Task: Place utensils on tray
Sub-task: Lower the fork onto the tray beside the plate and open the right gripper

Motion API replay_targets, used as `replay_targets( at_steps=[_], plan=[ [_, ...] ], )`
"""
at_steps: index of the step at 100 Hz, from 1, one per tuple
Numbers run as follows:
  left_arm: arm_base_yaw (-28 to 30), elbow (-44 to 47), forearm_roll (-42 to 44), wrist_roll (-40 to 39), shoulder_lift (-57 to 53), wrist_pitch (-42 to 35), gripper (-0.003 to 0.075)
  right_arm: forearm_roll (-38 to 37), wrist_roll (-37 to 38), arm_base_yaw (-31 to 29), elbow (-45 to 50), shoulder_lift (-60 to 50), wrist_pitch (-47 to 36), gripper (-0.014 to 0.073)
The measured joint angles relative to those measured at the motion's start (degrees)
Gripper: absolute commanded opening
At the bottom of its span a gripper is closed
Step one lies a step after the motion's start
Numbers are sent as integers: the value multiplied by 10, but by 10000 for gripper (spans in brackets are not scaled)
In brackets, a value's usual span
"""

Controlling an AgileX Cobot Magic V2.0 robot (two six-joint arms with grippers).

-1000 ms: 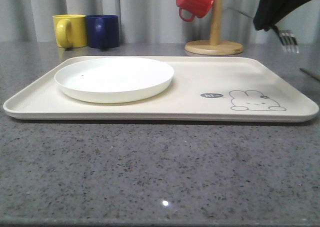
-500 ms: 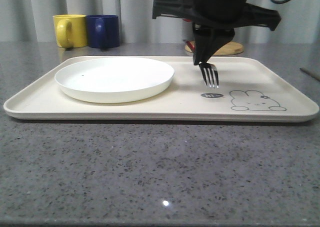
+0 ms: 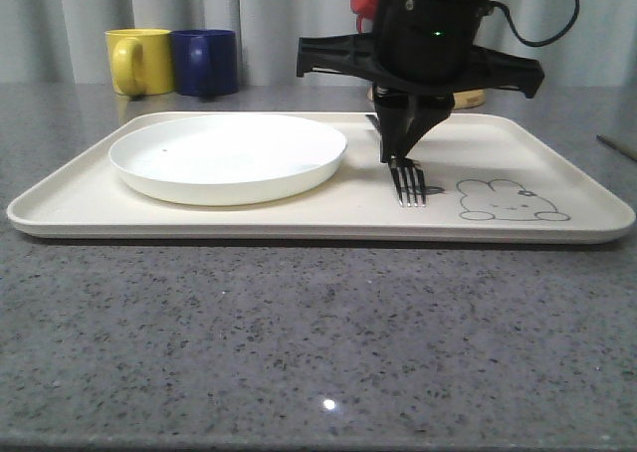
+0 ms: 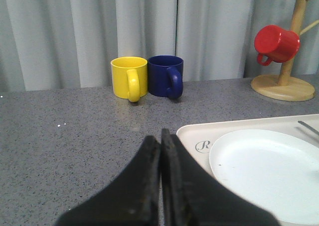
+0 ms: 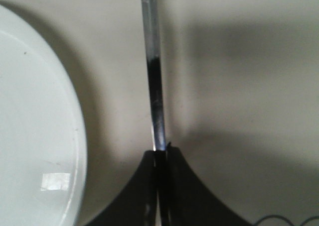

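The tines of the fork (image 3: 408,182) are at the bottom of the tray beside the white plate, so the fork would lie flat and my right gripper should open.
A shiny silver fork (image 3: 408,182) is held nearly flat just at the cream tray's floor (image 3: 537,153), its tines toward the front, beside the rabbit drawing (image 3: 508,201). My right gripper (image 3: 400,151) is shut on the fork's handle (image 5: 153,76), just right of the white plate. In the right wrist view my right gripper (image 5: 161,150) pinches the slim handle over the tray. My left gripper (image 4: 160,136) is shut with nothing in it, above the grey counter beside the tray's corner (image 4: 199,136). A thin metal piece (image 3: 617,146) lies on the counter at the far right.
A round white plate (image 3: 227,155) takes up the tray's left half. A yellow mug (image 3: 137,61) and a blue mug (image 3: 205,62) stand behind the tray at the left. A wooden mug tree (image 4: 288,61) with a red mug (image 4: 275,44) stands at the back right.
My right arm swung in from the upper right with the fork, came over the tray, then lowered the tines down to the tray floor by the rabbit drawing.
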Motion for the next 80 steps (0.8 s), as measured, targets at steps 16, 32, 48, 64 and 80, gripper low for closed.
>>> replay_targets(
  at_steps=[16,32,48,64,80],
  plan=[
    [0,0,0,0,0,0,-18,0,0,0,0,2,4,169],
    [0,0,0,0,0,0,-18,0,0,0,0,6,9,302],
    [0,0,0,0,0,0,-18,0,1,0,0,7,9,370],
    [0,0,0,0,0,0,-18,0,1,0,0,0,10,375],
    [0,0,0,0,0,0,-18,-8,-12,-2,0,-42,12,375]
  ],
)
